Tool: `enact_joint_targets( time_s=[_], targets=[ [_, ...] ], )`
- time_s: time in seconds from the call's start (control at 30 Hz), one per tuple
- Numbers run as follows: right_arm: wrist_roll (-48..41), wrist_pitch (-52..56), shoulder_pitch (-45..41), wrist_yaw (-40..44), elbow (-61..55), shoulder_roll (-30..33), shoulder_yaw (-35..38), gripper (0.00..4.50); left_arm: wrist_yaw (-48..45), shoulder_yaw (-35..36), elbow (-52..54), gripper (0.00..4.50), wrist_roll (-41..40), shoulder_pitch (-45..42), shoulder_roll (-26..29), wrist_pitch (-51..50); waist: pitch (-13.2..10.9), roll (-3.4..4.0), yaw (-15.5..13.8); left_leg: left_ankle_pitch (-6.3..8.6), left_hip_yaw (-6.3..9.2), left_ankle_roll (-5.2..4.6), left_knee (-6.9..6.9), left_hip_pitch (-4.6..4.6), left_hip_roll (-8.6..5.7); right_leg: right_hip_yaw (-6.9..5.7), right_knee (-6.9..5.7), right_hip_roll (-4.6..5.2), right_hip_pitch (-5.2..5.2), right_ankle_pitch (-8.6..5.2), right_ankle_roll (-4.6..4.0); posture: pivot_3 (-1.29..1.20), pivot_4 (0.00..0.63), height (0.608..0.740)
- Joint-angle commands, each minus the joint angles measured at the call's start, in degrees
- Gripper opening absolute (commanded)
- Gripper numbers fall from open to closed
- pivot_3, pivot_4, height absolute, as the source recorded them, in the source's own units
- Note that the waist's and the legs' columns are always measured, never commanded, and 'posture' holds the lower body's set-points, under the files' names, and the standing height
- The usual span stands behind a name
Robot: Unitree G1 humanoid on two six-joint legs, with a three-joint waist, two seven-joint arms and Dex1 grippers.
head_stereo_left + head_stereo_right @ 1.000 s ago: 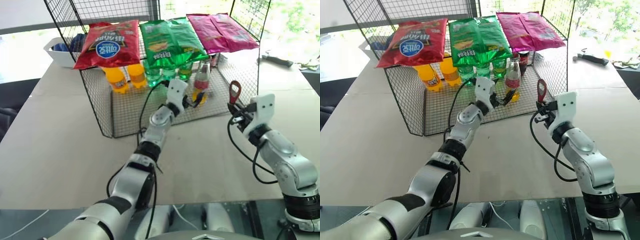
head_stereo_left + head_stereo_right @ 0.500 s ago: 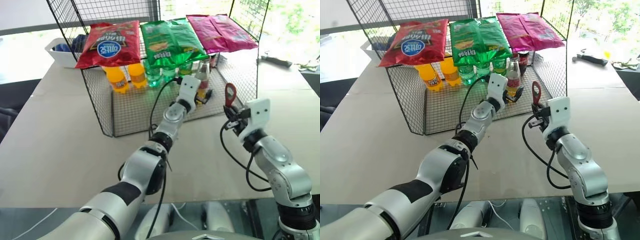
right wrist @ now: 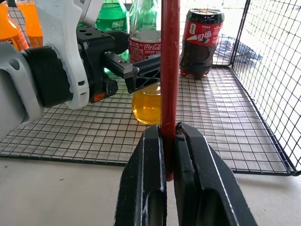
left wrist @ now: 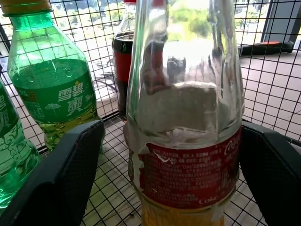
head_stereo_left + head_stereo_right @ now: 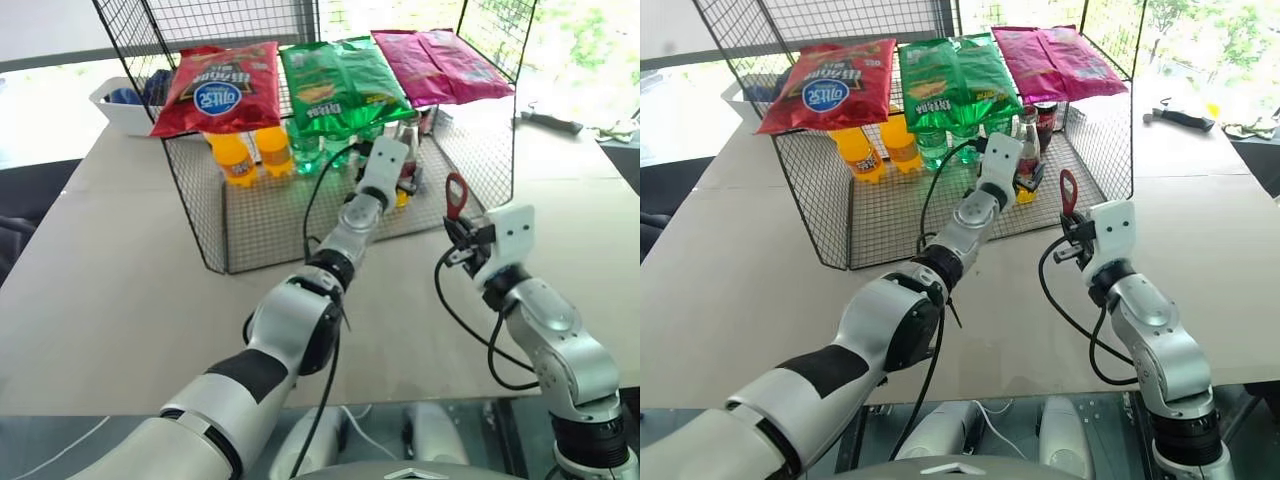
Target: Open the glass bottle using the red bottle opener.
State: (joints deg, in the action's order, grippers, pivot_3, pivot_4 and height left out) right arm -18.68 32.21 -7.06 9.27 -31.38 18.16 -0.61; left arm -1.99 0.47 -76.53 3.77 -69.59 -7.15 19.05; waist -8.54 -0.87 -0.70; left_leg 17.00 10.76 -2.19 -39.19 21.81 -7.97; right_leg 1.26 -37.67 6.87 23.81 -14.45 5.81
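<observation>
Next, my left gripper grabs the bottle's body (image 4: pixel 184 160), which leaves the bottle's capped top free for the opener.
The glass bottle (image 4: pixel 183 117), clear with a red label and orange-yellow liquid at the bottom, stands upright inside the wire basket (image 5: pixel 300 225). My left gripper (image 5: pixel 403 183) reaches into the basket and is open, one finger (image 4: pixel 61 174) on each side of the bottle's label. The finger on one side shows a small gap to the glass. In front of the basket, my right gripper (image 3: pixel 169 131) is shut on the handle of the red bottle opener (image 5: pixel 457 194). The opener stands upright with its ring head on top, a little to the right of the bottle.
Red (image 5: pixel 215 88), green (image 5: pixel 340 80) and pink (image 5: pixel 440 62) snack bags lie on the basket's top shelf. Orange bottles (image 5: pixel 235 157), green bottles (image 4: pixel 51 89) and a dark cola bottle (image 3: pixel 200 42) stand around the glass bottle. A black tool (image 5: pixel 550 120) lies on the table at the far right.
My left arm has pushed further into the basket and to the right, bringing its open fingers to either side of the glass bottle. The right gripper with the opener has drifted slightly left.
</observation>
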Motion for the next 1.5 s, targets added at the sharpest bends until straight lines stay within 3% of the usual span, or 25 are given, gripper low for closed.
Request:
enact_joint_targets(
  time_s=[0.03,1.17,1.3,1.5],
  targets=[
    [0.62,-0.93,0.12,0.09,-3.43,-0.37,0.38,0.10,1.30,0.30,-0.04,4.41,1.18,-2.03,-0.74,-0.91,0.00,0.00,0.01,0.00,0.00,0.00,0.00,0.00,0.00,0.00,-0.01,0.00,0.00,0.00,0.00,0.00,0.150,0.740],
    [6.00,-2.33,4.07,0.09,-5.80,-4.66,-1.74,0.10,3.88,1.39,-1.61,4.41,6.37,-4.31,-4.14,-5.38,0.00,0.00,0.05,0.00,-0.07,0.00,-0.05,0.00,0.00,0.08,-0.14,-0.01,0.08,0.00,0.00,0.00,0.150,0.740],
    [6.31,-2.43,3.91,0.44,-5.55,-4.68,-1.51,0.10,3.90,1.59,-1.65,2.83,6.70,-4.01,-3.97,-5.52,0.00,0.00,0.06,0.00,-0.07,0.00,-0.05,0.00,0.00,0.08,-0.14,-0.01,0.08,0.00,0.00,0.00,0.150,0.740],
    [6.73,-2.39,4.06,0.75,-5.52,-4.68,-1.38,0.10,3.74,1.60,-1.66,2.81,6.92,-3.62,-3.77,-5.51,0.00,0.00,0.06,0.00,-0.08,0.00,-0.06,0.00,0.00,0.09,-0.15,-0.01,0.08,0.00,0.00,0.00,0.150,0.740]
  ],
)
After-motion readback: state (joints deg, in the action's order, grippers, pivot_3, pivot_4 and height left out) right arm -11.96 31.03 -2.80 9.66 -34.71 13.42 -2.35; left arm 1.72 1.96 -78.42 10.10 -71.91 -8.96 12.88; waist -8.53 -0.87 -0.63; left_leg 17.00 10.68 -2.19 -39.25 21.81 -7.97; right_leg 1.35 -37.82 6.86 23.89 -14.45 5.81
